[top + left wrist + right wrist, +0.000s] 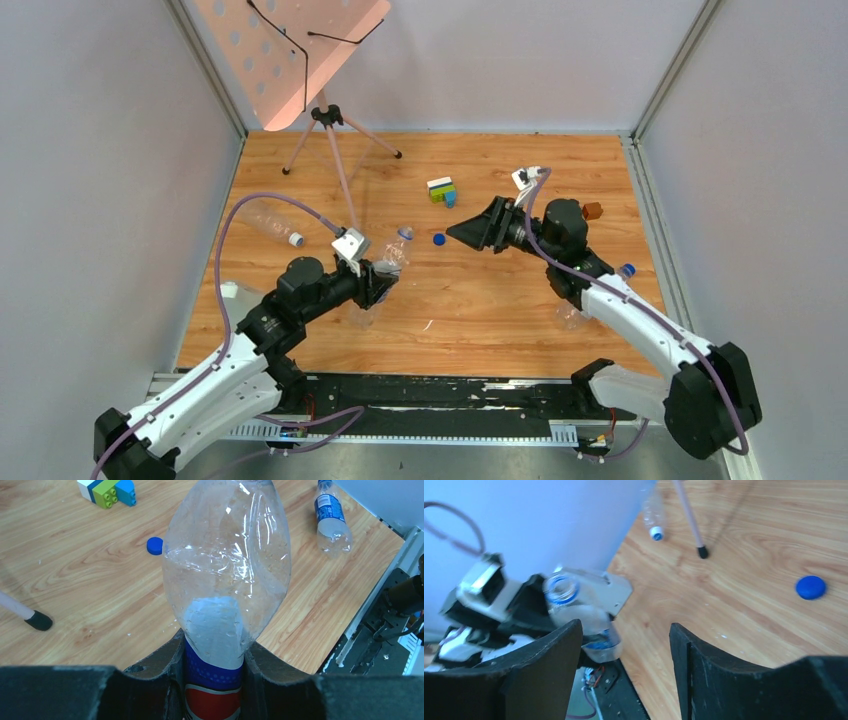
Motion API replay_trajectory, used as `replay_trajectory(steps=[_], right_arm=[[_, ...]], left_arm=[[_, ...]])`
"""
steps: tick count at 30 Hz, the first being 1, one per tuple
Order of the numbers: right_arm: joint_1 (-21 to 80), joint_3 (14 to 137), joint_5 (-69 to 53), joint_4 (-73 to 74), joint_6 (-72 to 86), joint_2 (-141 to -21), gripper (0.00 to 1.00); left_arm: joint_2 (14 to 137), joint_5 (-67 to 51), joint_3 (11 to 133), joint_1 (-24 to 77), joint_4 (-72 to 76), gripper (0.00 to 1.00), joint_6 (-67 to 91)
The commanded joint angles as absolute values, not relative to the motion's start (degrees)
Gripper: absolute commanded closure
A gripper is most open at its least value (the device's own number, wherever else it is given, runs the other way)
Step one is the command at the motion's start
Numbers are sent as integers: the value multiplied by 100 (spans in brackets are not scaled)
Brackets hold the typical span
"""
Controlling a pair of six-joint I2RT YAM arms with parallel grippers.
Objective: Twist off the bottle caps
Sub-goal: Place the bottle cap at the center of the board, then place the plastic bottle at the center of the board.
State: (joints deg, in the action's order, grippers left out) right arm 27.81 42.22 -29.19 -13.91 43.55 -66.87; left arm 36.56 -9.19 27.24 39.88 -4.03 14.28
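The open bottle should next be gripped around its blue-ringed neck (405, 234) (562, 593) by my right gripper, so the bottle's base stays free to set the bottle upright.
My left gripper (378, 280) is shut on the blue label of a clear bottle (392, 255), holding it tilted above the table. In the left wrist view my left gripper (214, 672) clamps that bottle (227, 570). In the right wrist view the bottle's mouth (561, 589) looks open, with a blue ring. A loose dark blue cap (439, 239) lies on the table and also shows in the left wrist view (154, 545) and the right wrist view (810, 587). My right gripper (468, 232) is open and empty, just right of that cap, and its jaws stand wide apart in the right wrist view (626, 645).
A bottle with a whitish cap (272, 222) lies at the back left. A labelled bottle with a blue cap (627, 269) lies partly under my right arm. A toy block cluster (441, 190), a brown cube (592, 210) and a tripod (330, 125) holding a pink board stand behind.
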Motion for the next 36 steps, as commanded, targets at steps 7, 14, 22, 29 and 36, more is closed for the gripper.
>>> replay_trajectory(steps=[7, 14, 22, 29, 36], right_arm=[[3238, 4206, -3710, -1679, 4272, -5950, 28], [3570, 4447, -3672, -1668, 4152, -6408, 27], [3603, 4379, -3922, -2121, 4321, -6685, 32], [3604, 4296, -4118, -2531, 4433, -6754, 46], [3607, 4185, -4277, -2833, 4474, -6714, 77]], left_arm=[[4175, -1739, 2746, 3973, 638, 80, 1569], [4695, -2496, 2879, 3973, 1090, 78, 1702], [4885, -2949, 2915, 3973, 1329, 78, 1814], [5010, -3293, 2878, 3973, 1466, 76, 1873], [5084, -3416, 2784, 3973, 1846, 74, 2044]])
